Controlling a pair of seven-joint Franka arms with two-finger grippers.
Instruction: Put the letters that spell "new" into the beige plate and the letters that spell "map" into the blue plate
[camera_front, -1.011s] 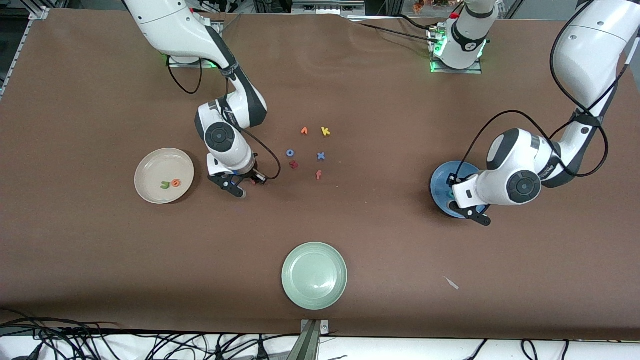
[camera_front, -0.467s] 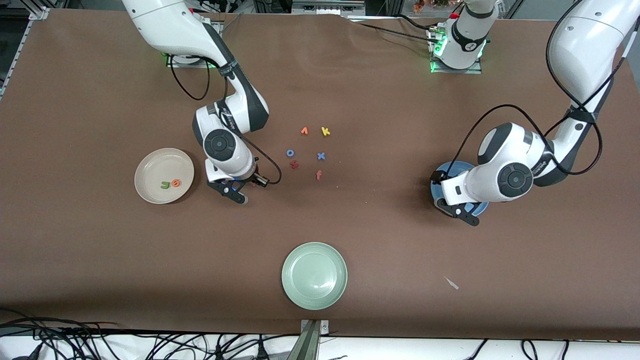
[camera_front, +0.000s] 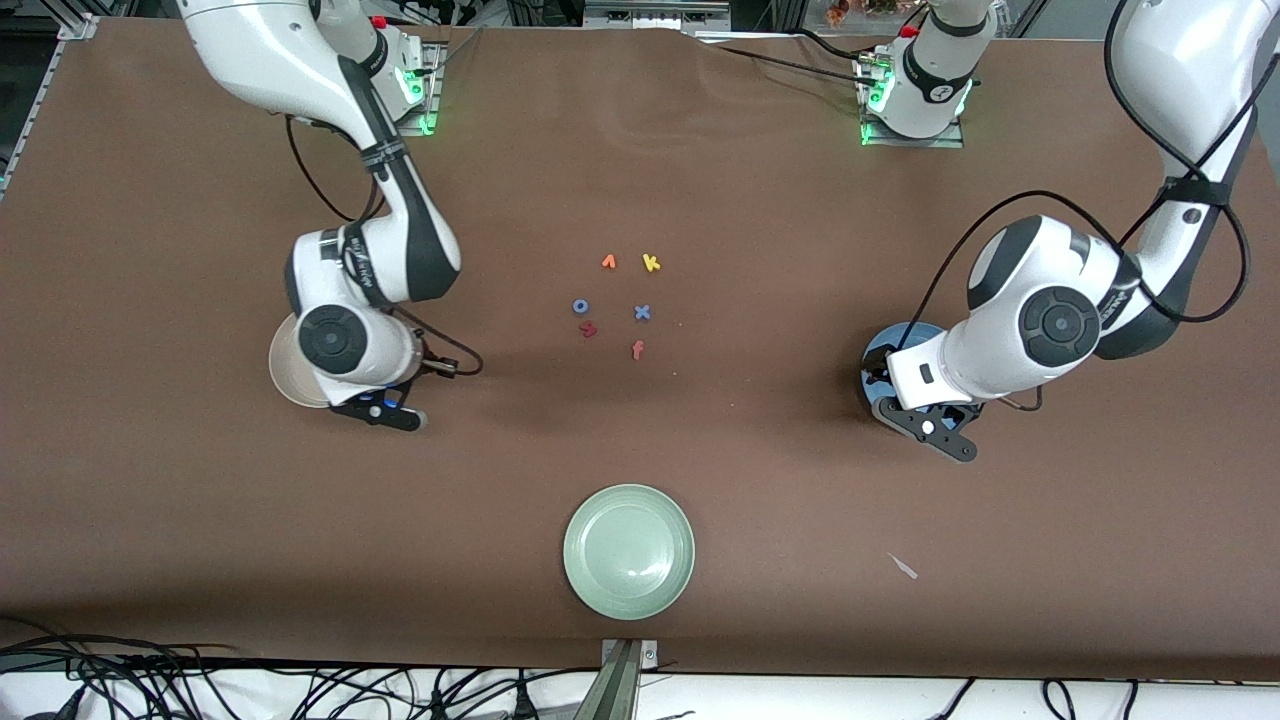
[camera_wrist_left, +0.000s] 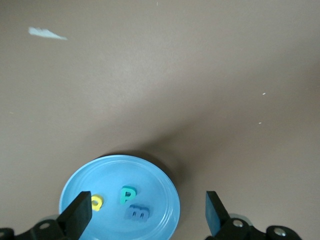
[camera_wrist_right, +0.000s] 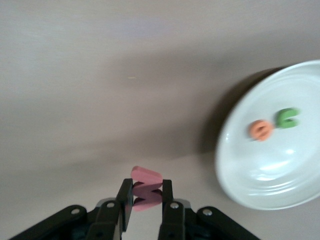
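My right gripper moves the w near the green n next, before releasing it, since the pinkish-red w (camera_wrist_right: 146, 186) hangs outside the beige plate's rim (camera_wrist_right: 221, 149).
My right gripper (camera_wrist_right: 146, 194) is shut on the pinkish-red w (camera_wrist_right: 146, 186) and hangs by the edge of the beige plate (camera_wrist_right: 280, 175). In that plate lie the orange e (camera_wrist_right: 260, 130) and the green n (camera_wrist_right: 288, 118). In the front view the right gripper (camera_front: 388, 411) and its wrist hide most of the beige plate (camera_front: 280, 372). My left gripper (camera_wrist_left: 148, 212) is open above the blue plate (camera_wrist_left: 95, 172), which holds the blue m (camera_wrist_left: 137, 214), a yellow letter (camera_wrist_left: 96, 202) and a teal letter (camera_wrist_left: 127, 194). The left gripper (camera_front: 935, 432) also covers much of the blue plate (camera_front: 895, 342).
Loose letters lie mid-table: an orange v shape (camera_front: 608, 262), a yellow k (camera_front: 651, 263), a blue o (camera_front: 580, 306), a blue x (camera_front: 642, 313), a dark red letter (camera_front: 588, 328) and an orange-red letter (camera_front: 637, 350). A pale green plate (camera_front: 628, 550) sits near the front edge, a white scrap (camera_front: 903, 566) beside it.
The right arm has carried the w from the loose letters over to the beige plate's edge. The left gripper has opened over the blue plate and moved up and sideways.
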